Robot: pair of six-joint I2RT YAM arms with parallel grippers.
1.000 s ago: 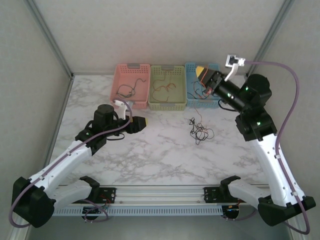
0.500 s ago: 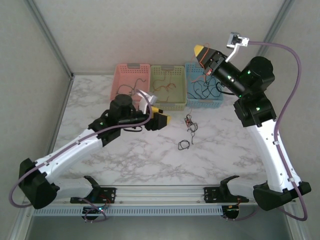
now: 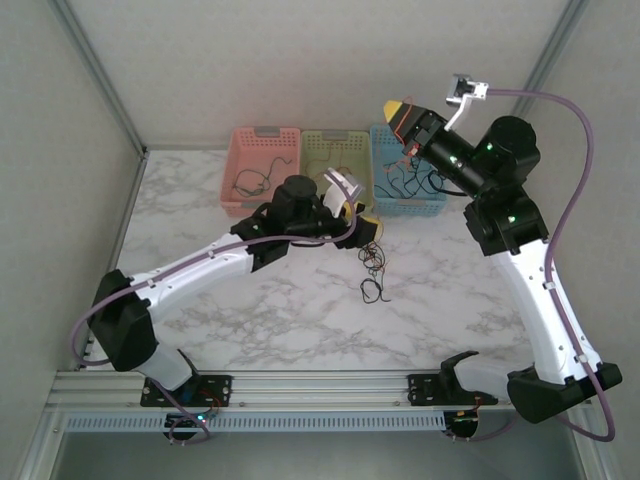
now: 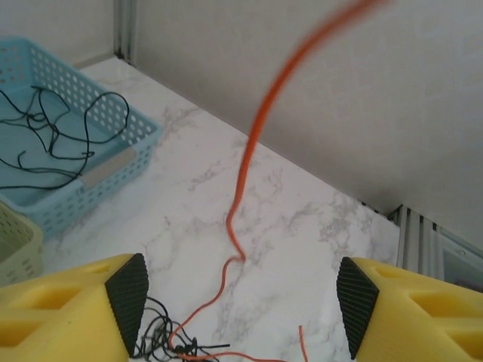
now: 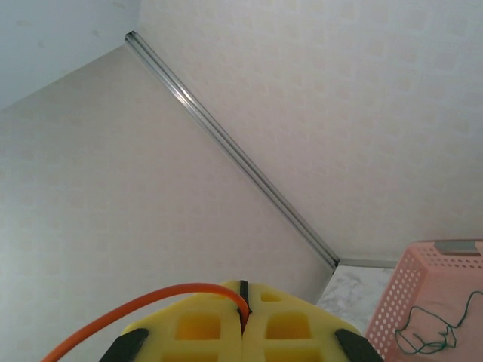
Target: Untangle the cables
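My left gripper untangles the orange cable (image 4: 249,143) next: it grabs its raised part (image 4: 237,249) above the tangle and leaves the black cables free.
A small tangle of black and red-orange cables (image 3: 373,258) lies on the marble table, with a separate black loop (image 3: 371,292) just in front of it. My right gripper (image 3: 398,108) is raised high above the blue basket and shut on an orange cable (image 5: 173,290), pinched at the jaw seam (image 5: 243,309). That orange cable (image 4: 249,143) runs down to the tangle (image 4: 162,339). My left gripper (image 3: 365,225) hovers high above the tangle's far side. It (image 4: 241,305) stands open, the orange strand between its fingers (image 4: 127,298), untouched.
Three baskets line the back wall: pink (image 3: 262,135), green (image 3: 336,210) and blue (image 3: 432,208), each holding loose cables. The blue basket (image 4: 113,162) with black wires lies right of my left gripper. The pink basket (image 5: 423,294) holds a green wire.
My left arm swung right, from in front of the pink basket to the tangle. My right gripper rose with the orange cable, stretching the tangle; a black loop now lies apart.
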